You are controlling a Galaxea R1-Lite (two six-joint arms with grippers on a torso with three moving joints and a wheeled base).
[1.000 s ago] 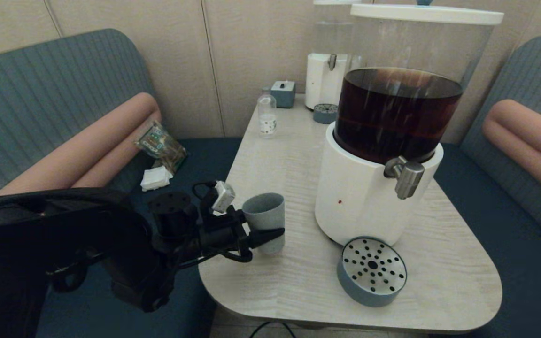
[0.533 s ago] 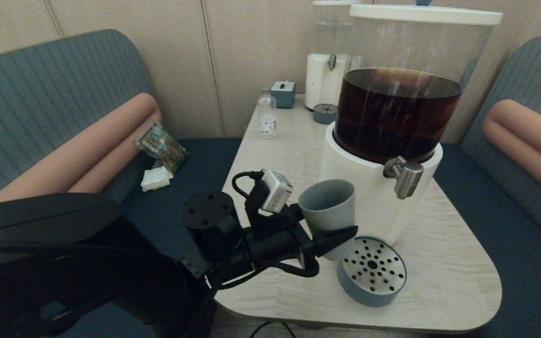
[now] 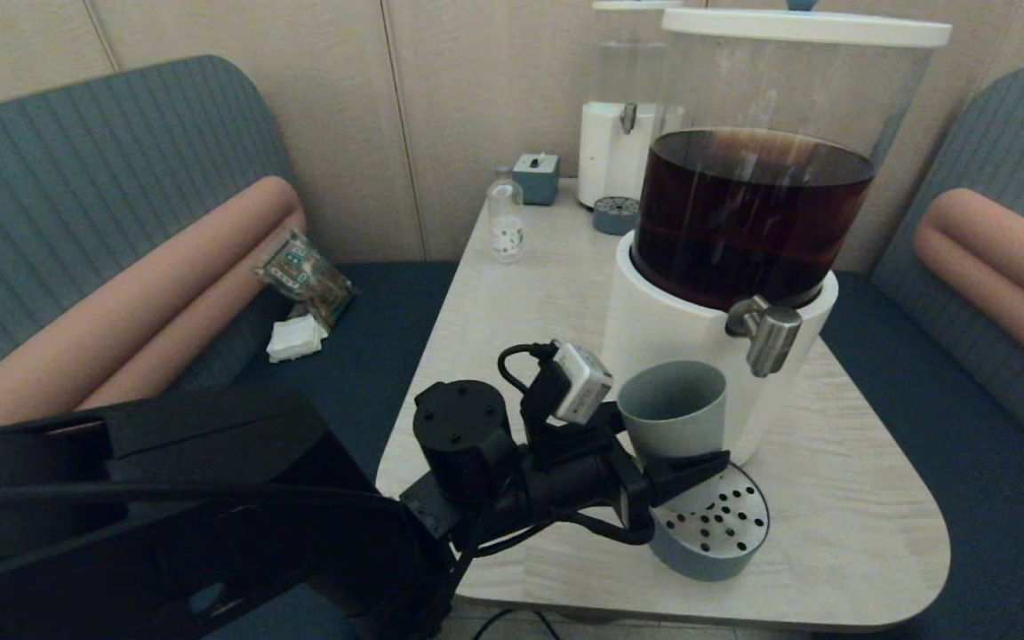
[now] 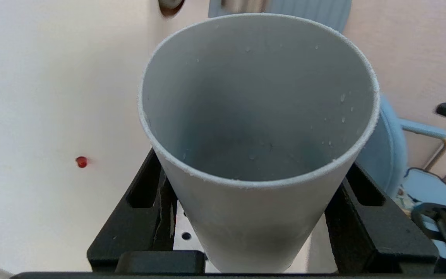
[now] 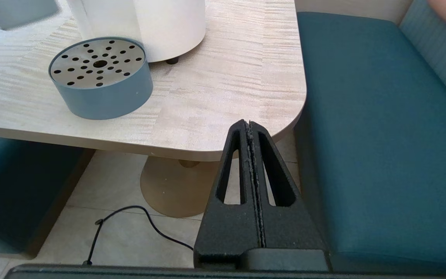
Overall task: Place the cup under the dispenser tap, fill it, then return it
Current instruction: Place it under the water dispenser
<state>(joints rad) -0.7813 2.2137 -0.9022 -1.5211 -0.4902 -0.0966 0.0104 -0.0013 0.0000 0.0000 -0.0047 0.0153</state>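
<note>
I will keep holding the cup with my left gripper, because it hangs above the round drip tray and it is still too early to let it go. I should first lower it about 6 cm and move it about 5 cm across, further over the tray.
My left gripper (image 3: 685,458) is shut on the grey-blue cup (image 3: 673,411), holding it upright above the near-left part of the round drip tray (image 3: 715,533). The cup (image 4: 258,128) looks empty inside, with my black fingers (image 4: 145,209) pressed on both of its sides. The steel dispenser tap (image 3: 770,336) juts from the large white-based dispenser (image 3: 672,364) of dark liquid; the cup sits left of and slightly below its nozzle. My right gripper (image 5: 249,126) is shut and empty, parked low off the table's near right corner.
The drip tray (image 5: 101,75) stands by the dispenser's base near the table's front edge (image 5: 192,149). A clear bottle (image 3: 506,222), a small grey box (image 3: 536,176) and a smaller white dispenser (image 3: 616,133) stand at the back. Teal benches flank the table.
My left arm has carried the cup from the table's left side rightward, to over the drip tray beside the tap. The right arm has not moved.
</note>
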